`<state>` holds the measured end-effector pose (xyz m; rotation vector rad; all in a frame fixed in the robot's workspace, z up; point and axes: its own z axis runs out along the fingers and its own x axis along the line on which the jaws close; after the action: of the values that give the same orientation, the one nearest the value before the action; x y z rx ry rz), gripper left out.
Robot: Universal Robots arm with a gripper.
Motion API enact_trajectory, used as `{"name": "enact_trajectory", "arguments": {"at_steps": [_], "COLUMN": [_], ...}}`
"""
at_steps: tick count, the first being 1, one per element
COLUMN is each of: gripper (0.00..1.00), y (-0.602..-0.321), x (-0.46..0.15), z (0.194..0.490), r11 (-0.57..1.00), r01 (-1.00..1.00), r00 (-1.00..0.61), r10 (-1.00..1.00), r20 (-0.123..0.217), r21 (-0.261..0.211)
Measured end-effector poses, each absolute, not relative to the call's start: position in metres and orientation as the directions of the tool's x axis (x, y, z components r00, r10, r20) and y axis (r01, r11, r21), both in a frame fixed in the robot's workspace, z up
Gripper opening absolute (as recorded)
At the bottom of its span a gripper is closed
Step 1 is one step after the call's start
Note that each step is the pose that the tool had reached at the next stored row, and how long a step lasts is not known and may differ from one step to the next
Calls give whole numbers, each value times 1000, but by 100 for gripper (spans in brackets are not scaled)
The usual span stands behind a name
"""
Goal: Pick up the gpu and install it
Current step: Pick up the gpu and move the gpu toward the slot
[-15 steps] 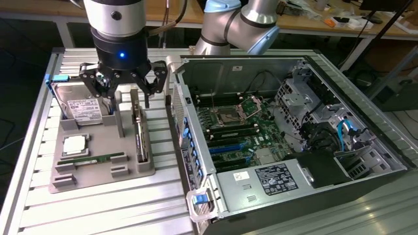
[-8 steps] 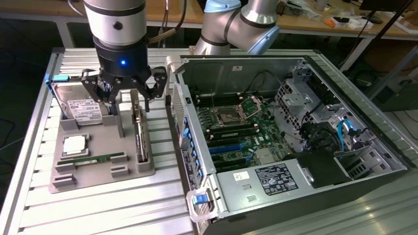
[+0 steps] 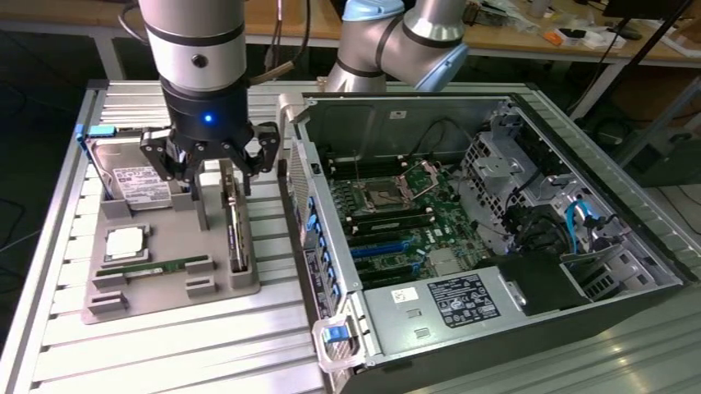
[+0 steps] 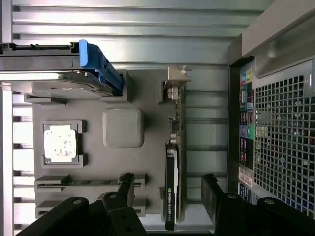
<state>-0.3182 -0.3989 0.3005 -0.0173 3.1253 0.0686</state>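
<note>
The gripper's fingers are above the GPU's top edge, with grey tray (image 3: 164, 300) showing between them. The gripper needs to go lower before it closes, as it would miss the GPU now.
The gpu (image 3: 233, 230) is a thin dark card standing on its long edge in a slot at the right side of the grey holder tray (image 3: 164, 300). My gripper (image 3: 213, 164) hovers above the card's near half with its fingers open. In the wrist view the gpu (image 4: 174, 147) runs edge-on, its silver bracket at the far end. The gripper (image 4: 168, 187) has one black finger (image 4: 126, 184) on each side of the card, clear of it. Nothing is held.
The tray also carries a hard drive (image 3: 131, 176) with a blue-tabbed caddy (image 4: 98, 61), a CPU (image 3: 126, 242) and a RAM stick (image 3: 153, 269). The open PC case (image 3: 613, 246) lies at the exterior view's right, its motherboard (image 3: 405, 205) and blue slots (image 3: 383, 246) exposed.
</note>
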Motion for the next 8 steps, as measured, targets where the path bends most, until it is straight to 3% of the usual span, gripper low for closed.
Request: {"name": "enact_trajectory", "arguments": {"at_steps": [8], "gripper": [66], "y": [-399], "x": [-318], "z": [286], "r11": [999], "r01": [-11], "r00": [-1000], "r10": [-11], "r20": [-16], "r21": [44]}}
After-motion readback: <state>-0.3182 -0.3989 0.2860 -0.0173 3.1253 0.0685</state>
